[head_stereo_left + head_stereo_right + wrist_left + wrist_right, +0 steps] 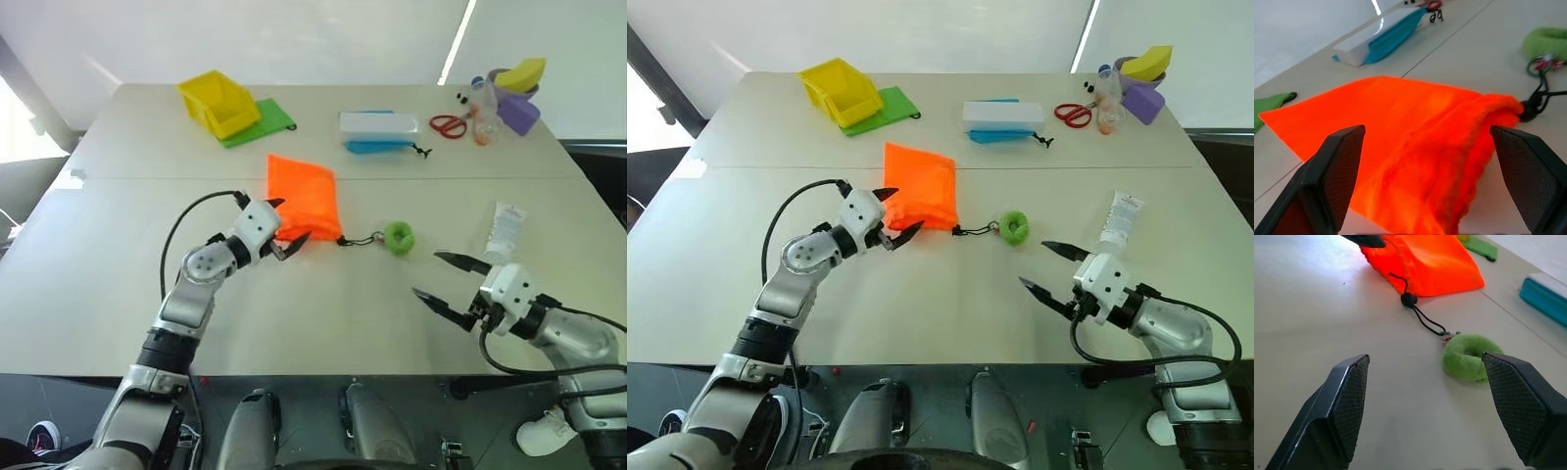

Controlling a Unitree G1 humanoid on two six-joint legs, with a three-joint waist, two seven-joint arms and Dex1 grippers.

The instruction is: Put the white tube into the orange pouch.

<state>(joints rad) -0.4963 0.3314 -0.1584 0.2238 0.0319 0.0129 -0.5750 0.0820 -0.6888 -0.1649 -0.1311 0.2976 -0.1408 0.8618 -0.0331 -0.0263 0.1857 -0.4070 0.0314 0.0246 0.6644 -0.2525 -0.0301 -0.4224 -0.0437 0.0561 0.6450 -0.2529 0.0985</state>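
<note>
Next, my left gripper grabs the gathered opening hem of the orange pouch, since that hem puffs up while the pouch's body lies flat.
The orange pouch lies flat in the middle of the table, its gathered mouth toward me. A thin black cord runs from it to a fuzzy green ring. My left gripper is open, level with the table, and its two fingers straddle the pouch's near left corner. The white tube rests on the table at the right, cap end toward me. My right gripper is open and empty, just in front of the tube and pointing left at the green ring.
At the back stand a yellow bin on a green cloth, a white-and-blue box, red scissors, a clear bottle and purple and yellow containers. A seam crosses the table under the far part of the pouch.
</note>
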